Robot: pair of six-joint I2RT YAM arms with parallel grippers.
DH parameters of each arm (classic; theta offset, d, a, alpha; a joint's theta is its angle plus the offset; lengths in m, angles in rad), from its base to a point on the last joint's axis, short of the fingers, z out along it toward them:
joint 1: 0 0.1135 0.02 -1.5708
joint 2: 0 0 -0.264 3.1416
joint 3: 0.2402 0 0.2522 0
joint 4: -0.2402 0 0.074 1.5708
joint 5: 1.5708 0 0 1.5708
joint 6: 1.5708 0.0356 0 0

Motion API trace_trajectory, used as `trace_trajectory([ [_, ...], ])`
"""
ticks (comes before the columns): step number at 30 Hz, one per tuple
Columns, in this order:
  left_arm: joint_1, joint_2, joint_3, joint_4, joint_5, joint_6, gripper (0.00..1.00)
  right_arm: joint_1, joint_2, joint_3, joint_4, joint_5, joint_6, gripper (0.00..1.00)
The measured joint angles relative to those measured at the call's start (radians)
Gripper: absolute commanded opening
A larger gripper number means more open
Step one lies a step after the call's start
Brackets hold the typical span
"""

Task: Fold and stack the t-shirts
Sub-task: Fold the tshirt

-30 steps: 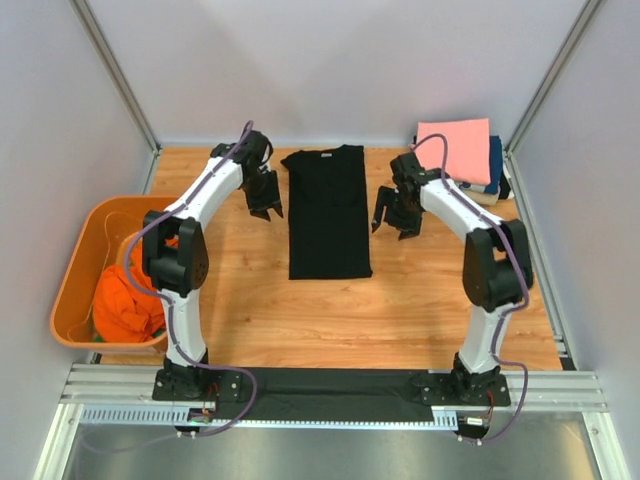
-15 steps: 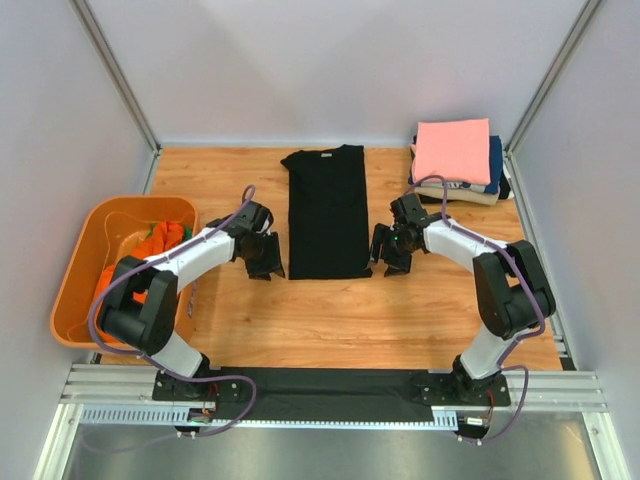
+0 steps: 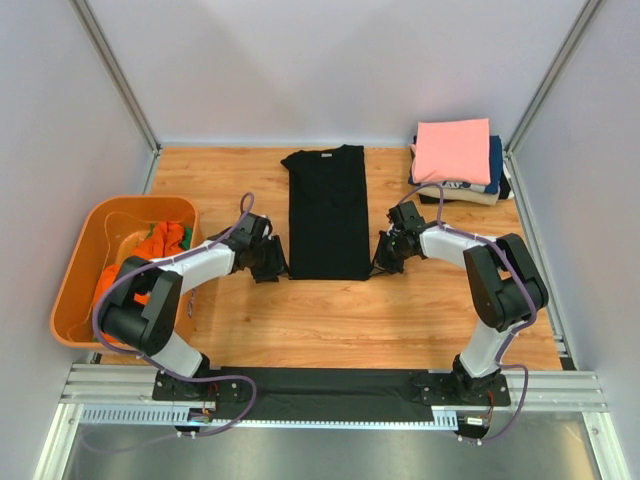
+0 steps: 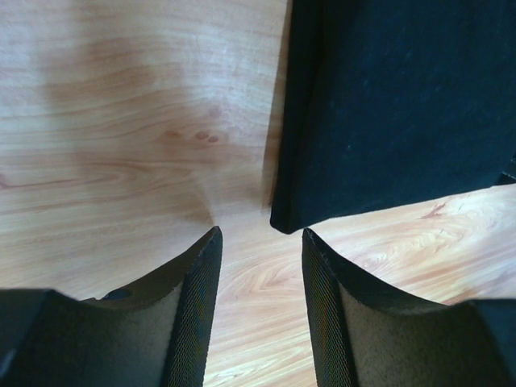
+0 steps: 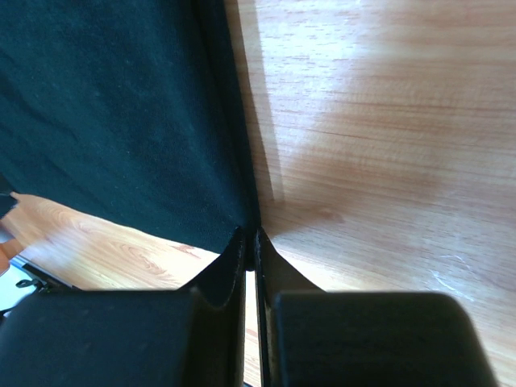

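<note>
I should next grab the near corner (image 3: pixel 293 275) with my left gripper, opposite the corner my right gripper pinches, so that I can fold the black t-shirt (image 3: pixel 326 210) evenly.
A black t-shirt (image 3: pixel 326 210), folded into a long strip, lies flat in the middle of the wooden table. My left gripper (image 3: pixel 275 270) is low at its near left corner. In the left wrist view the left gripper (image 4: pixel 260 234) is open, the black t-shirt (image 4: pixel 395 105) corner just ahead of the gap, untouched. My right gripper (image 3: pixel 381 268) is at the near right corner. In the right wrist view the right gripper (image 5: pixel 250 232) is shut, pinching the corner of the black t-shirt (image 5: pixel 113 105).
Folded shirts are stacked at the back right: pink (image 3: pixel 453 150) on top, navy (image 3: pixel 496 160) and cream (image 3: pixel 470 192) below. An orange tub (image 3: pixel 72 290) at the left holds a crumpled orange shirt (image 3: pixel 130 295). Metal posts and grey walls enclose the table.
Both arms came down from the shirt's upper sides to its near corners. The right gripper closed on the near right corner; the left stayed open.
</note>
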State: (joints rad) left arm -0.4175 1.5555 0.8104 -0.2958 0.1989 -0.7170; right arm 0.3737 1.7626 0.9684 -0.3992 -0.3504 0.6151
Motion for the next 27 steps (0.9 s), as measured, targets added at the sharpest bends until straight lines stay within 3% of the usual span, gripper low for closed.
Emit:
trace_trajectory([
  [12,-0.021,0.024,-0.046,0.131,0.031,-0.076,0.49,0.0,0.001,-0.006,0.017,-0.016,0.001,0.0],
  [14,-0.021,0.03,-0.046,0.144,0.031,-0.087,0.43,0.0,0.002,-0.006,0.017,-0.017,0.001,0.0],
  [16,-0.021,0.037,-0.046,0.154,0.026,-0.1,0.22,0.0,0.002,-0.006,0.018,-0.018,0.0,0.0],
  [19,-0.021,0.048,-0.053,0.167,0.016,-0.11,0.01,0.0,0.002,-0.006,0.018,-0.019,0.0,0.0],
  [27,-0.055,0.012,-0.06,0.152,-0.024,-0.116,0.0,0.0,-0.024,-0.043,0.053,-0.023,-0.002,0.0],
])
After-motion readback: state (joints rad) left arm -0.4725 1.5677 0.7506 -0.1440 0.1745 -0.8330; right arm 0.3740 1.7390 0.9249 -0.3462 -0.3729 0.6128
